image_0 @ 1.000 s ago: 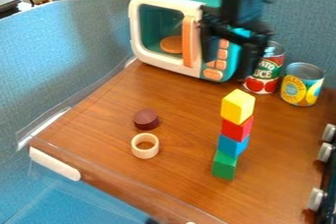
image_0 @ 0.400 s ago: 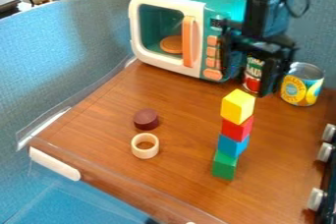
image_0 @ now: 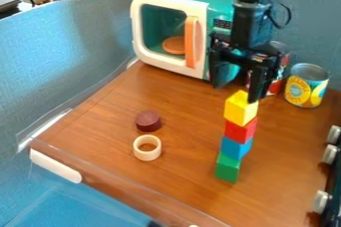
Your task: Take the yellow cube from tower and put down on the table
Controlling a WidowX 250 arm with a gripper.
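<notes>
I need to move the yellow cube from the red cube to the table, so next I should grip the yellow cube (image_0: 238, 110) by its opposite sides with my gripper.
The gripper (image_0: 234, 91) hangs open in the camera view, right of centre, at the top of the block tower. One of its fingers ends in front of the yellow cube's upper right edge; the other stands to the upper left of it. The yellow cube (image_0: 238, 110) rests on a red cube (image_0: 240, 131), with a blue cube (image_0: 236, 147) and a green cube (image_0: 227, 168) below. The stack stands on the brown wooden table (image_0: 180, 181). Whether the finger touches the yellow cube, I cannot tell.
A toy microwave (image_0: 170, 37) stands behind, left of the arm. Two cans, one with a yellow label (image_0: 307, 85), are at the back right. A dark red cylinder (image_0: 148, 121) and a cream ring (image_0: 147, 148) lie left of the tower. Knobs (image_0: 321, 201) line the right edge.
The gripper first went right, then came back left and lower, to the tower's top. The stacked cubes look unmoved.
</notes>
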